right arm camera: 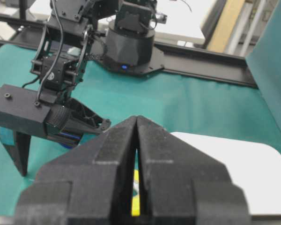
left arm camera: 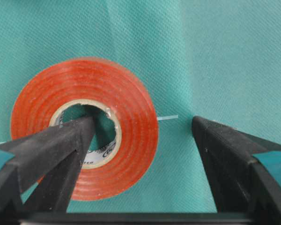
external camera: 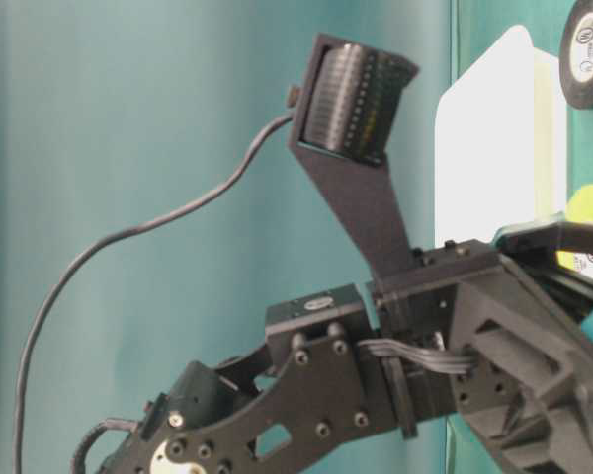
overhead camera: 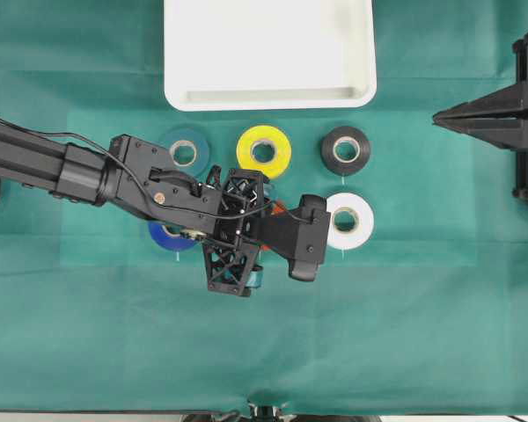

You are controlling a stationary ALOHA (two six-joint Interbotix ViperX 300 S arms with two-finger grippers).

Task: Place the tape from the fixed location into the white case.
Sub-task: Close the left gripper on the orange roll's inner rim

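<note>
My left gripper's fingers straddle the orange ring wall (left arm camera: 139, 130), one at the core hole (left arm camera: 104, 131), and closing now would catch the tape, so it is time to close.
The orange-red tape (left arm camera: 131, 140) lies flat on the green cloth, its pale core facing up. My left gripper (left arm camera: 143, 121) hangs over it, open wide. One finger (left arm camera: 61, 150) points into the core hole and the other (left arm camera: 225, 154) stands clear of the roll on its right. From overhead the left gripper (overhead camera: 239, 233) hides the tape (overhead camera: 278, 209) except for a sliver. The white case (overhead camera: 269, 53) sits at the top centre, with nothing in it. My right gripper (overhead camera: 440, 116) is parked at the right edge, shut with nothing in it (right arm camera: 136, 118).
Other rolls lie in two rows below the case: teal (overhead camera: 185, 151), yellow (overhead camera: 263, 150), black (overhead camera: 345, 150), white (overhead camera: 348, 220) and dark blue (overhead camera: 170, 236), the last partly under the left arm (overhead camera: 88, 176). Bare green cloth fills the front half of the table.
</note>
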